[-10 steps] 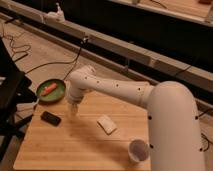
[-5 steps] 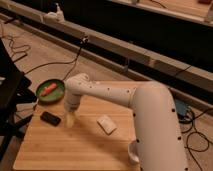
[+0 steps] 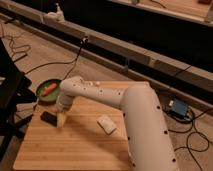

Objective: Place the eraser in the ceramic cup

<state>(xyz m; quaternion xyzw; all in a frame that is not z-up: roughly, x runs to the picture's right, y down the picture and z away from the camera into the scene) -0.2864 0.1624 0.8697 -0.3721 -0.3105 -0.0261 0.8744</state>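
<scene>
The black eraser needs to go in the ceramic cup, so my gripper will next grab the eraser by its short end (image 3: pixel 56 121).
The eraser (image 3: pixel 48 118) is a small flat black slab lying on the left part of the wooden table (image 3: pixel 75 150). My gripper (image 3: pixel 61 120) hangs just to its right, fingertips down near the tabletop and almost touching the slab's right end. It stands open with nothing held. My white arm stretches from the lower right across the table to the gripper. The ceramic cup is hidden behind the arm.
A green pan (image 3: pixel 45 94) with an orange item (image 3: pixel 50 89) sits on the table's far left corner. A pale beige flat block (image 3: pixel 106 124) lies mid-table. Cables and a blue box (image 3: pixel 179 109) lie on the floor, and a dark frame (image 3: pixel 10 95) stands to the left.
The gripper has dropped down and to the left, from near the pan to beside the eraser. The arm has swung over the table's right side and now covers the cup.
</scene>
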